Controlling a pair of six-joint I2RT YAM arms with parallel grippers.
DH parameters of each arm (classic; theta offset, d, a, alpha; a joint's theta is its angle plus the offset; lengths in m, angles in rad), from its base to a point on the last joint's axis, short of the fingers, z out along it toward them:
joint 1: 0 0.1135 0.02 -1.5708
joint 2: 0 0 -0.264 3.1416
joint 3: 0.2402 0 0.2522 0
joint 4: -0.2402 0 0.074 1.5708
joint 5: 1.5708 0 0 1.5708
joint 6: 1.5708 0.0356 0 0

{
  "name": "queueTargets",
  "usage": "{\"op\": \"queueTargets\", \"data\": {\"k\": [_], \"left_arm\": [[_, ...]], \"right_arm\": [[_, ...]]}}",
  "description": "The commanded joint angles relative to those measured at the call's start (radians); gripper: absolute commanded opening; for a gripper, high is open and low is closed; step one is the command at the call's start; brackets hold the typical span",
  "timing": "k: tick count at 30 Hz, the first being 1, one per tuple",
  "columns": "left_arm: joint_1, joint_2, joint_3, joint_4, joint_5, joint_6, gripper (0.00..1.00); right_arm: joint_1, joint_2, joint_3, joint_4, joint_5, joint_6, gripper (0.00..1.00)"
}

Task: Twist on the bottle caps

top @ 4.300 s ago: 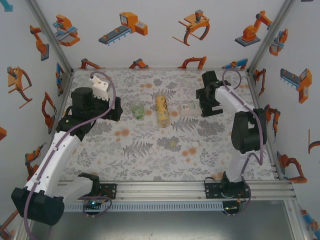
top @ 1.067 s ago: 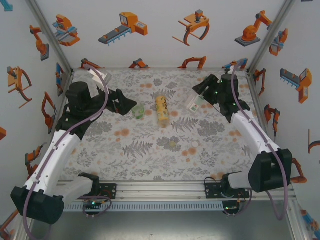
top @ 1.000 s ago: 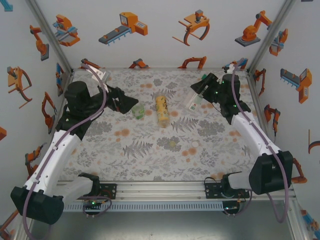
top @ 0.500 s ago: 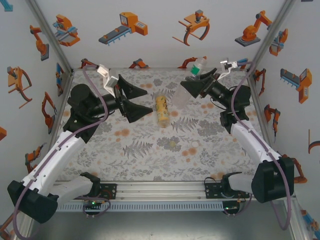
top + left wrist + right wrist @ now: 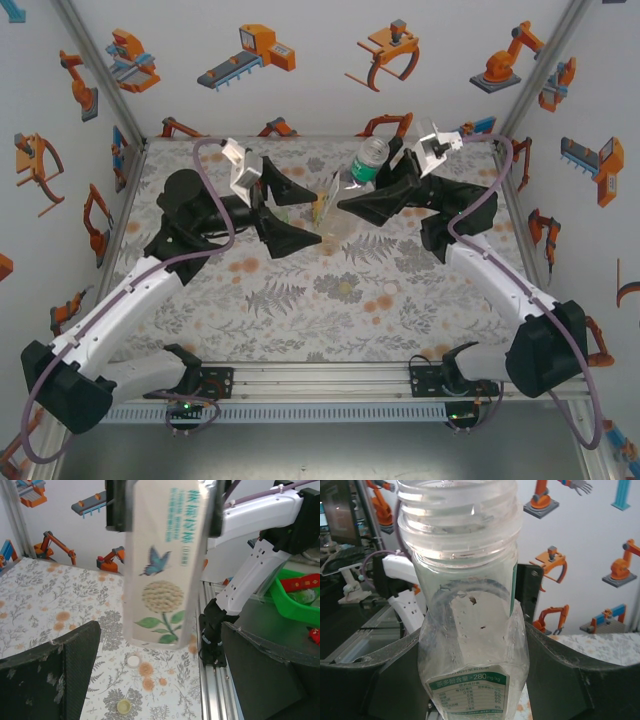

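My left gripper reaches the clear bottle next and grabs its lower body (image 5: 337, 219), base end first. The threaded neck stays free for screwing on a cap.
My right gripper (image 5: 365, 190) is shut on a clear bottle (image 5: 362, 165) with a white-green label, held up in the air over the back of the table. Its threaded neck (image 5: 457, 510) is open, with no cap on it. In the right wrist view the fingers (image 5: 570, 680) press both sides of the bottle's body (image 5: 470, 645). My left gripper (image 5: 312, 213) is open and faces that bottle (image 5: 162, 565), whose base hangs just ahead of its fingers (image 5: 50, 675). A white cap (image 5: 133, 660) and a yellowish cap (image 5: 124, 707) lie on the floral mat. The yellow bottle (image 5: 325, 205) lies partly hidden behind the grippers.
The two loose caps, yellowish (image 5: 347, 290) and white (image 5: 387, 288), lie near the middle of the mat, toward the front. An aluminium rail (image 5: 320, 375) runs along the near edge. Printed walls close in three sides. A green bin (image 5: 295, 600) stands beyond the table's near edge, toward the right.
The right gripper lifted the clear bottle off the mat and carried it up toward the centre. The left gripper rose from beside the green bottle and swung to face it, staying open.
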Motion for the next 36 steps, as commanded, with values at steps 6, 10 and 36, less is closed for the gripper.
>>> {"op": "queueTargets", "data": {"k": [6,10,36], "left_arm": [[-0.057,0.026,0.057,0.051,0.0,0.04,1.0],[-0.084,0.043,0.083,0.043,-0.002,0.061,0.95],[-0.175,0.173,0.185,0.074,-0.007,0.072,0.74]], "right_arm": [[0.061,0.029,0.05,0.064,-0.014,0.007,0.0],[0.074,0.036,0.049,0.064,0.009,0.002,0.0],[0.077,-0.086,-0.086,0.064,0.143,-0.112,0.0]]}}
